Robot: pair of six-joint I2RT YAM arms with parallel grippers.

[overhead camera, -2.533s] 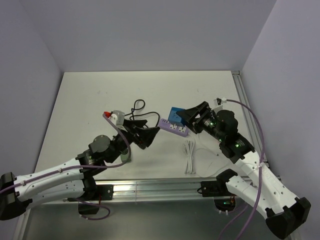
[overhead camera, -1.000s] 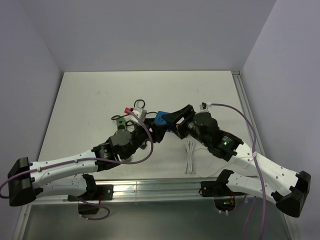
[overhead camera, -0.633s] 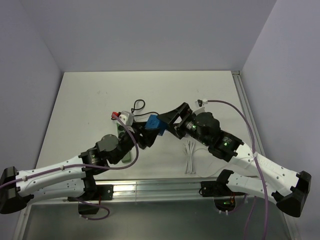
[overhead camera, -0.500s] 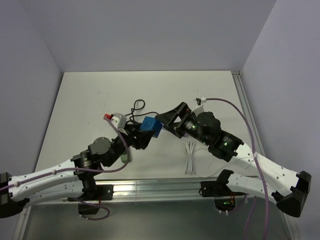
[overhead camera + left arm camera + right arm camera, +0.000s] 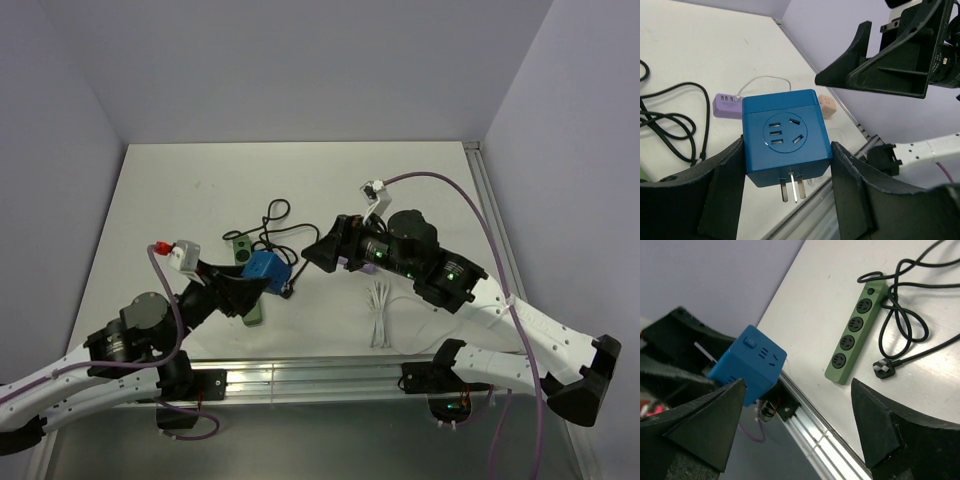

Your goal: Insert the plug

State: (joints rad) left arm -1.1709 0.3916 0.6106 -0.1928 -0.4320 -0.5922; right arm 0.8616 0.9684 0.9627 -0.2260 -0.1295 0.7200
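Observation:
The blue plug (image 5: 265,270) (image 5: 747,365) needs its metal prongs clear to be inserted, so my right gripper will next grab it across its sides, from behind the prongs.
My left gripper (image 5: 262,276) is shut on the blue plug (image 5: 265,270) and holds it above the table's near left part. In the left wrist view the plug (image 5: 785,135) sits between both fingers (image 5: 722,195), with its metal prongs (image 5: 792,187) pointing down. The green power strip (image 5: 240,247) lies under and behind the plug, partly hidden. The right wrist view shows the whole strip (image 5: 857,332) with several sockets, and the plug (image 5: 747,365) to its left. My right gripper (image 5: 325,252) is open and empty, just right of the plug; it is also open in its own view (image 5: 797,385).
A black cable (image 5: 910,315) with its black plug (image 5: 883,367) coils beside the strip. A purple USB charger (image 5: 727,102) and a small pink object (image 5: 827,104) lie on the table. A bundled white cable lies near the front rail (image 5: 320,375).
The right gripper carried the blue plug to the left gripper, which closed on it. The right gripper let go and opened. The left arm drew back toward the near left with the plug.

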